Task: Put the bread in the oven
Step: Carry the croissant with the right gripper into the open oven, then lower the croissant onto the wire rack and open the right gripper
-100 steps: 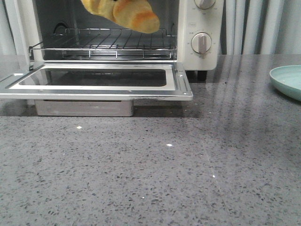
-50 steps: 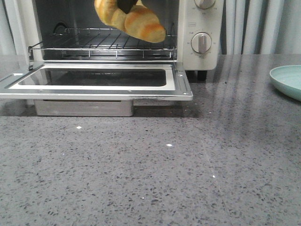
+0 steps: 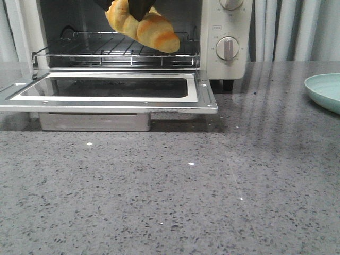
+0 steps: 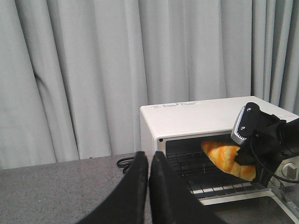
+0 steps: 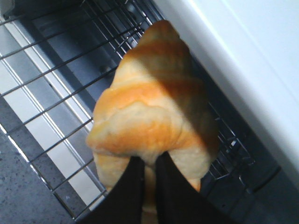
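My right gripper needs to let go of the bread now. The bread's (image 3: 151, 31) lower edge is low over the wire rack, so the bread would rest inside the oven.
The bread (image 3: 151, 31), a golden croissant-shaped roll, hangs tilted just above the wire rack (image 3: 117, 50) in the mouth of the cream-white oven (image 3: 210, 50), whose door (image 3: 106, 103) lies dropped open. My right gripper (image 3: 139, 6) is shut on the bread from above; in the right wrist view its black fingers (image 5: 135, 186) pinch the roll (image 5: 149, 107) over the rack (image 5: 51, 98). In the left wrist view, my left gripper (image 4: 148, 158) is shut with nothing in it, off to the oven's (image 4: 196, 114) left side, looking at the bread (image 4: 224, 157).
A pale teal plate (image 3: 325, 90) sits at the right edge of the grey speckled counter (image 3: 186, 191). Two round dials (image 3: 227, 48) are on the oven's right panel. A black cord (image 4: 125, 162) lies beside the oven. Grey curtains hang behind.
The bread has come down and gone a little right, further into the oven opening above the rack. The right gripper's black fingers have come into the front view.
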Controlling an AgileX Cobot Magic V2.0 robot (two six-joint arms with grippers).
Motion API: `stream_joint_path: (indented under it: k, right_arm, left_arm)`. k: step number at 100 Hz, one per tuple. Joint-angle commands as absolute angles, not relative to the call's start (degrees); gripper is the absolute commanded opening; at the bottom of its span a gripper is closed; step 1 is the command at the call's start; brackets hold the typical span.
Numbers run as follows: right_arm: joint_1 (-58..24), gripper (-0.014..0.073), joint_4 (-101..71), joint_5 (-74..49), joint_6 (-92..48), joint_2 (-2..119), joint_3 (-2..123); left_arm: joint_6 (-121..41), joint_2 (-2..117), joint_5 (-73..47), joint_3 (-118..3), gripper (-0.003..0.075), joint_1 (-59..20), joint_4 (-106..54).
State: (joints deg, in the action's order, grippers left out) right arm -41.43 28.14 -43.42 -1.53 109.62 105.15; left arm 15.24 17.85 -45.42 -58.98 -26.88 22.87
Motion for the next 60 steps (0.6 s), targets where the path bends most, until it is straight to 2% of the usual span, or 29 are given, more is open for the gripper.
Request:
stream_joint_path:
  k: [1,17,24,36,43,48,60]
  right_arm:
    - [-41.1,-0.0067,30.6,-39.0,-1.7,106.6,107.3]
    - [-41.1,-0.0049,30.6,-38.6,-1.7,106.6,107.3]
    - [-41.1,0.0026,30.6,-38.6,-1.7,106.6,107.3]
    - [-41.1,0.0236,30.6,-38.3,-1.7,106.6,107.3]
    - [-41.1,0.0324,30.6,-38.2,-1.7,106.6,107.3]
    - [-41.1,0.0351,30.6,-38.2,-1.7,106.6,107.3]
    - [-41.1,0.035,30.6,-38.0,-1.7,106.6,107.3]
  left_arm:
    - [15.2,18.7,-40.6,-60.4,-0.0022,-26.8,23.2]
    - [15.2,18.7,-40.6,-60.4,-0.0022,-26.8,23.2]
    - [15.2,18.7,-40.6,-60.4,-0.0021,-26.8,23.2]
    - [15.2,18.7,-40.6,-60.4,-0.0022,-26.8,23.2]
    - [15.2,18.7,-40.6,-60.4,-0.0022,-26.8,23.2]
    - [15.2,18.7,-40.6,-60.4,-0.0022,-26.8,23.2]
    - [15.2,18.7,-40.6,-60.4,-0.0022,-26.8,23.2]
